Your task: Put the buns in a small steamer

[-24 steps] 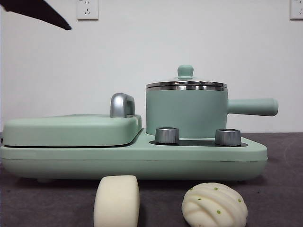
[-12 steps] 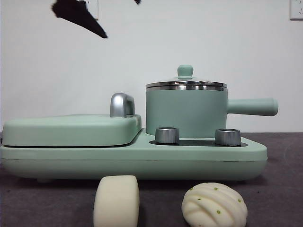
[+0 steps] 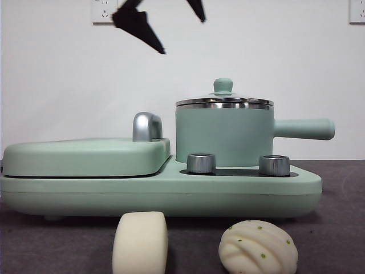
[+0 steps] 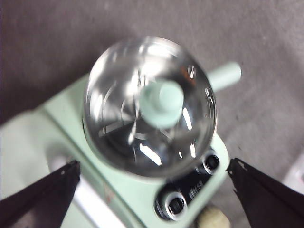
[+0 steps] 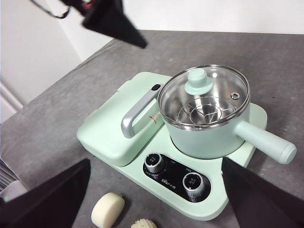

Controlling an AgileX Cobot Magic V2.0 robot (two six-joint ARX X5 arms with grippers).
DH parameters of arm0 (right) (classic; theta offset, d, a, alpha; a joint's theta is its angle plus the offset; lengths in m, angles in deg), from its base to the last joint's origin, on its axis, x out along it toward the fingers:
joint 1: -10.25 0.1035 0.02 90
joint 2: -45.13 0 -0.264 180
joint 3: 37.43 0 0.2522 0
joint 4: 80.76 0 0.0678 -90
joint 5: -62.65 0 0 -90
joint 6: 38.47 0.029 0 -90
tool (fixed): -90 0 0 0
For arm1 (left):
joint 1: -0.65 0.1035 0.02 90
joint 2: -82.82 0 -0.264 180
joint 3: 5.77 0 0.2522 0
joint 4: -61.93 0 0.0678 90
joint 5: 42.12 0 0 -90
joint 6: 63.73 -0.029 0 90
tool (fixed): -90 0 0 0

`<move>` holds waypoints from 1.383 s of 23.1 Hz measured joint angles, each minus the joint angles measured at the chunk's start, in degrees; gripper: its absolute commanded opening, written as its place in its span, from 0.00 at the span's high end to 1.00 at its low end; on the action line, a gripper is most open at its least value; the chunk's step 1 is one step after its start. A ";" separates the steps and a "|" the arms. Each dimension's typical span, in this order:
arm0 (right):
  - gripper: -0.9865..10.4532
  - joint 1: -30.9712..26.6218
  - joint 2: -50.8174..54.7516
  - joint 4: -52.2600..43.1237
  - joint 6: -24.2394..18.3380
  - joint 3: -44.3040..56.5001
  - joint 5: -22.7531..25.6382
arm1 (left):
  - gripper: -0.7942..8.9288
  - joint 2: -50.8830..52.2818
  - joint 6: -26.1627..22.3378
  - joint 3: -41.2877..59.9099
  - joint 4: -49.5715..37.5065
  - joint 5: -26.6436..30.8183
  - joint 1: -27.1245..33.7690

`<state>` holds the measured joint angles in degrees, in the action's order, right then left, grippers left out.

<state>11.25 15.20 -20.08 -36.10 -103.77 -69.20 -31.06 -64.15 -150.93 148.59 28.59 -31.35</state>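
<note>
I will next grab the glass lid [image 3: 197, 102] by its narrow green knob with my left gripper, because the lid covers the whole pot and is too wide for my fingers.
The small steamer [image 3: 223, 134], a mint-green pot with a straight side handle, stands on the right half of the cooker, its glass lid [image 5: 204, 95] on. Through the lid a wire rack shows inside. My left gripper [image 3: 182, 35] hangs open high above and to the left of the lid knob [image 3: 223, 85]. In its own view, the left gripper [image 4: 153, 166] looks down on the lid [image 4: 149, 107]. One of its fingers [image 5: 116, 23] shows in the right wrist view. My right gripper [image 5: 156, 161] is open, high over the table's front. Two buns lie before the cooker: a smooth roll [image 3: 140, 242] and a ridged bun [image 3: 258, 247].
The cooker base [image 3: 159, 197] spans most of the front view's width. Its left half is a flat lidded griddle [image 3: 85, 157] with a steel handle [image 3: 147, 127]. Two steel knobs [image 3: 201, 163] sit at the front, below the pot. The pot handle [image 3: 302, 129] sticks out to the right.
The left gripper has moved rightward along the top of the front view, from the left corner to just left of the pot, and its second jaw has come into view. The buns and pot are unmoved.
</note>
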 measured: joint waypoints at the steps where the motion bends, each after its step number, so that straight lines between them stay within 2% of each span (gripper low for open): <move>1: 0.53 0.00 0.00 0.00 0.00 0.00 0.00 | 0.41 -1.07 -0.02 -1.33 -0.07 1.09 -0.52; 4: 0.53 0.00 0.00 -0.02 0.00 0.00 0.02 | 0.41 -4.28 -0.28 -4.31 -1.05 3.39 -2.29; 12: 0.53 -0.02 0.00 -0.02 0.00 0.00 0.02 | 0.42 -9.40 -3.04 -4.44 -5.07 5.99 -5.95; 14: 0.53 0.00 0.00 -0.02 -0.02 0.00 0.02 | 0.50 -10.49 -3.74 -4.44 -5.51 7.32 -6.36; 23: 0.53 0.02 0.00 -0.02 -0.02 0.00 0.02 | 0.62 -12.46 -5.64 -4.44 -6.23 7.39 -7.80; 28: 0.53 0.02 0.00 -0.02 -0.02 0.00 0.02 | 0.76 -12.94 -6.69 -4.44 -6.45 7.54 -7.98; 32: 0.53 0.02 0.00 -0.02 -0.02 0.00 0.02 | 0.78 -12.94 -7.34 -4.44 -6.40 7.87 -7.98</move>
<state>11.27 15.20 -20.10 -36.12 -103.77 -69.17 -44.00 -71.50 -155.36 142.19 36.46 -39.33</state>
